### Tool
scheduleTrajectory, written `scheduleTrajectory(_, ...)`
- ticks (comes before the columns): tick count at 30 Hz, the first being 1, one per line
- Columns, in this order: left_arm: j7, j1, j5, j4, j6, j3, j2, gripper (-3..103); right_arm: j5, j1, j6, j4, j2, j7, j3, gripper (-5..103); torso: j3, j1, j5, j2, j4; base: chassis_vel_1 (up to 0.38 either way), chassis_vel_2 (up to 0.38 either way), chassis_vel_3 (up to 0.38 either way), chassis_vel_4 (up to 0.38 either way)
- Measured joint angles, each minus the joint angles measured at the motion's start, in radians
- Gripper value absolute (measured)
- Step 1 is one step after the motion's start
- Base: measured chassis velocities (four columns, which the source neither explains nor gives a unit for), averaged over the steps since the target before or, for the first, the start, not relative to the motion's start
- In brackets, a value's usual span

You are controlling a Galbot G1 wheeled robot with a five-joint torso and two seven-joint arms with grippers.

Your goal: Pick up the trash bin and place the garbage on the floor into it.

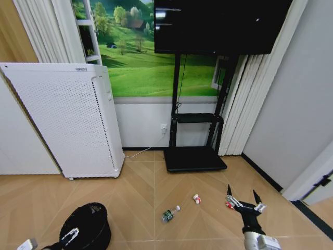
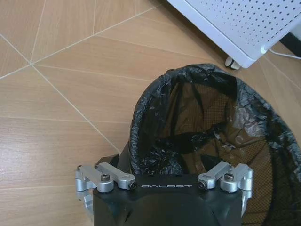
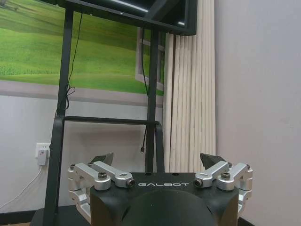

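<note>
The trash bin's round opening is far wider than my fingers open, so my left gripper should next pinch the trash bin by its thin bag-lined rim (image 2: 135,159).
The trash bin (image 1: 86,225), a small black round basket lined with a black bag (image 2: 211,117), stands on the floor at the lower left. My left gripper (image 1: 70,236) hovers at its near rim (image 2: 141,141), and its linkages are spread wide, so it is open (image 2: 164,165). Three pieces of garbage lie on the floor: a green-and-white bottle-like piece (image 1: 170,213), a red-and-white wrapper (image 1: 196,198) and another red-and-white piece (image 1: 229,205). My right gripper (image 1: 242,194) hangs open just right of that last piece, holding nothing, its fingers pointing at the far wall (image 3: 157,160).
A tall white perforated appliance (image 1: 73,120) stands behind the bin at the left. A black TV stand (image 1: 195,156) with a screen stands against the back wall, with cream curtains (image 1: 242,104) to its right. Wood floor lies open between bin and garbage.
</note>
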Motion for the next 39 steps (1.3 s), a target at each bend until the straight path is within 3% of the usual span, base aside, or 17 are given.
scheduleTrajectory(8,0.006,-0.018,0.015,0.038,-0.016,0.016,0.0,64,-0.001,-0.005,0.001,0.001,0.003,0.0,0.001,100,0.0,0.0,0.0003,0.0,0.0,0.0,0.0,0.0,0.0)
scheduleTrajectory(10,0.008,-0.018,0.015,0.04,-0.019,0.016,-0.002,64,-0.001,-0.005,0.001,0.001,0.003,0.0,0.001,100,0.0,0.0,0.0001,0.0,0.0001,0.0,0.0,0.0,0.0)
scheduleTrajectory(11,0.015,-0.018,0.015,0.042,-0.022,0.017,-0.004,53,-0.001,-0.005,0.001,0.001,0.004,0.0,0.001,100,0.0,0.0,0.0001,0.0,0.0,0.0,0.0,0.0,0.0)
scheduleTrajectory(14,0.018,-0.018,0.015,0.043,-0.023,0.016,-0.005,53,-0.001,-0.005,0.001,0.001,0.004,0.0,0.0,100,0.0,0.0,0.0001,0.0,0.0,0.0,0.0,0.0,0.0)
scheduleTrajectory(15,0.019,-0.017,0.016,0.044,-0.024,0.016,-0.005,42,-0.001,-0.005,0.002,0.001,0.004,0.0,0.0,100,0.0,0.0,0.0001,0.0,0.0,0.0,0.0,0.0,0.0)
scheduleTrajectory(17,0.02,-0.017,0.016,0.044,-0.025,0.016,-0.005,42,-0.002,-0.005,0.002,0.001,0.004,0.0,0.0,100,0.0,0.0,0.0001,0.0,0.0,0.0,0.0,0.0,0.0)
scheduleTrajectory(18,0.022,-0.016,0.017,0.044,-0.026,0.016,-0.006,31,-0.002,-0.006,0.002,0.001,0.005,0.0,0.0,100,0.0,0.0,0.0001,0.0,0.0,0.0,0.0,0.0,0.0)
scheduleTrajectory(20,0.022,-0.016,0.017,0.044,-0.026,0.016,-0.006,31,-0.002,-0.006,0.002,0.001,0.005,0.0,0.0,100,0.0,0.0,0.0001,0.0,0.0,0.0,0.0,0.0,0.0)
scheduleTrajectory(21,0.026,-0.015,0.02,0.045,-0.029,0.016,-0.009,20,-0.002,-0.007,0.002,0.002,0.006,0.0,0.0,100,0.0,0.0,0.0001,0.0,0.0,0.0,0.0,0.0,0.0)
scheduleTrajectory(23,0.033,-0.013,0.037,0.047,-0.04,0.017,-0.014,10,-0.005,-0.008,0.004,0.002,0.006,0.0,-0.002,100,0.0,0.0,0.0,0.0,0.0,0.0,0.0,0.0,0.0)
scheduleTrajectory(26,0.044,-0.009,0.051,0.047,-0.05,0.016,-0.016,2,-0.006,-0.008,0.005,0.002,0.006,0.0,-0.007,100,0.0,0.0,-0.0002,0.0,0.0,0.0,0.0,0.0,0.0)
scheduleTrajectory(27,0.044,-0.009,0.051,0.047,-0.05,0.016,-0.016,2,-0.006,-0.008,0.005,0.002,0.006,0.0,-0.007,100,0.0,0.0,-0.0002,0.0,0.0,0.0,0.0,0.0,0.0)
scheduleTrajectory(30,0.136,0.028,0.167,0.031,-0.15,-0.01,-0.008,2,-0.011,-0.004,0.004,-0.011,0.005,0.019,-0.011,100,0.0,0.0,0.0002,0.0,0.0001,0.0,0.0,0.0,0.0)
scheduleTrajectory(37,0.213,0.057,0.228,0.017,-0.243,-0.033,0.002,2,-0.011,-0.002,0.001,-0.014,0.005,0.021,-0.017,100,0.0,0.0,0.0001,0.0,0.0,0.0,0.0,0.0,0.0)
scheduleTrajectory(39,0.244,0.061,0.322,0.023,-0.307,-0.052,0.004,2,-0.006,0.0,-0.007,-0.015,0.003,0.022,-0.022,100,0.0,0.0,0.0,0.001,-0.0001,0.0,0.0,0.0,0.0)
